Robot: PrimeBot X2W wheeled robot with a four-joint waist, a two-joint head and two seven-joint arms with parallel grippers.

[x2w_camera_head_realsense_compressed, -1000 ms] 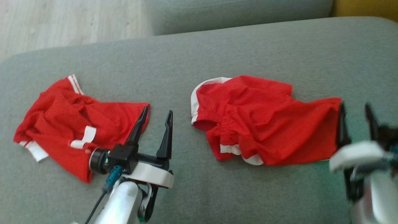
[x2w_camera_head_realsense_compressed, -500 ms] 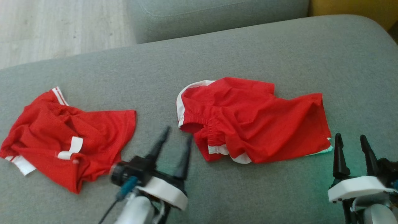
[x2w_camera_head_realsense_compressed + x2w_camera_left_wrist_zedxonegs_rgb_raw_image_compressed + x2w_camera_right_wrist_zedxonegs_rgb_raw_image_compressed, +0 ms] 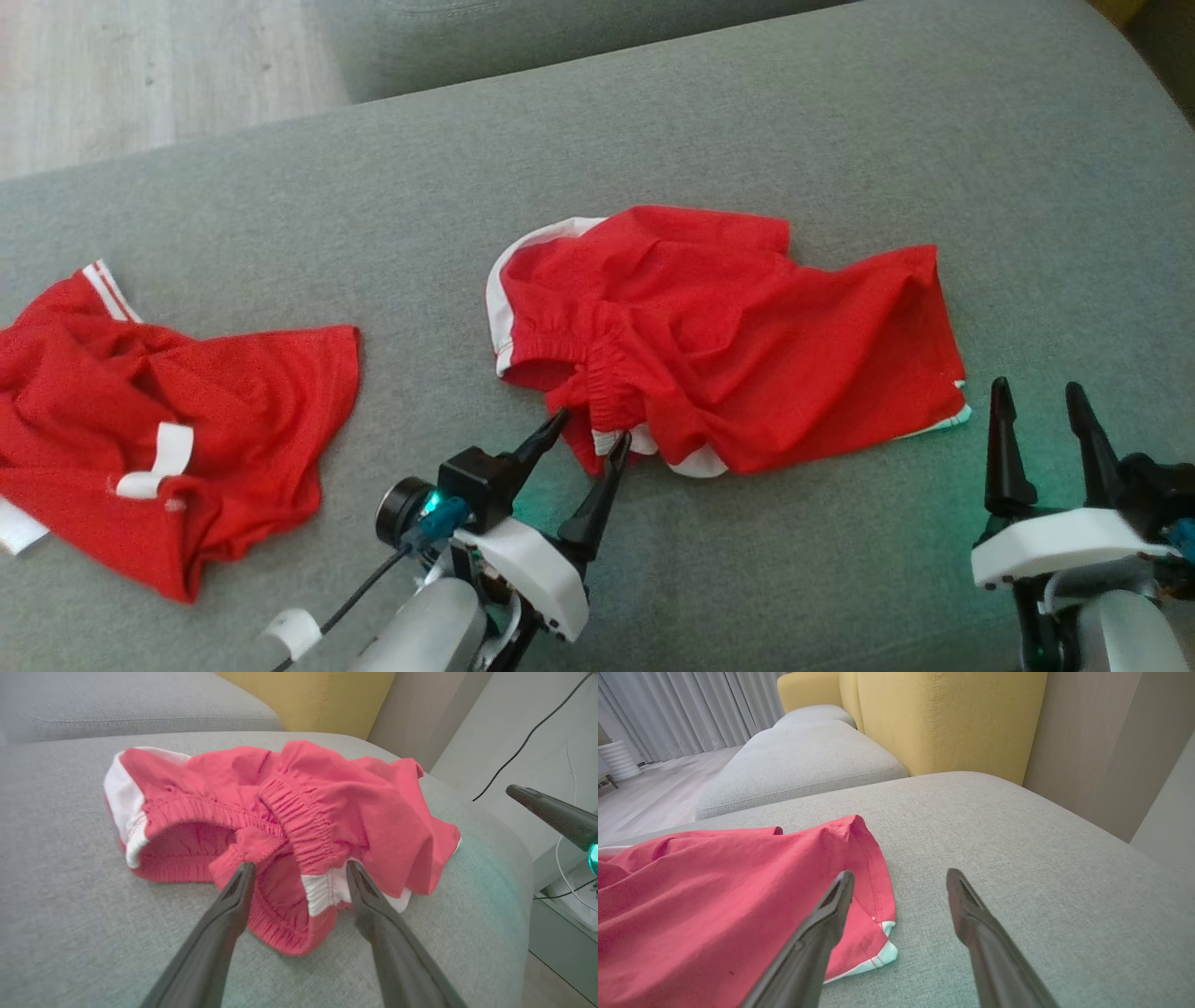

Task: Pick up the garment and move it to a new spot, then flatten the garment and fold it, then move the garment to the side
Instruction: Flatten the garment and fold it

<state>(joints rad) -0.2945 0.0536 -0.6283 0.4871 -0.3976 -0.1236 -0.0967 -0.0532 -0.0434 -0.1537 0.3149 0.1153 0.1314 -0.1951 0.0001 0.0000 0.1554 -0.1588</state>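
The right gripper picks up the shorts by the white-trimmed hem corner (image 3: 952, 411) next, to lift and spread the shorts (image 3: 717, 336) for folding.
The garment (image 3: 728, 336) is a pair of red shorts with white trim, lying crumpled in the middle of the grey sofa cushion (image 3: 747, 121). My left gripper (image 3: 591, 429) is open at its near-left edge. In the left wrist view the gathered elastic waistband (image 3: 299, 826) lies between the tips of the left gripper (image 3: 300, 868), and the fingers are not closed on it. My right gripper (image 3: 1036, 387) stands open just beyond the garment's right hem. In the right wrist view the hem corner (image 3: 882, 933) lies beside the left finger of the right gripper (image 3: 900, 875), over bare cushion.
A second red garment (image 3: 168, 420) with white stripes lies crumpled at the cushion's left end. Wooden floor (image 3: 140, 75) shows beyond the far left edge. Another grey cushion (image 3: 803, 760) and a yellow backrest (image 3: 943, 718) stand behind. The cushion drops off at its right end (image 3: 518, 868).
The head camera has shifted, so the whole picture moved. My left gripper has travelled from beside the left garment over to the middle garment's waistband. Both grippers stay open.
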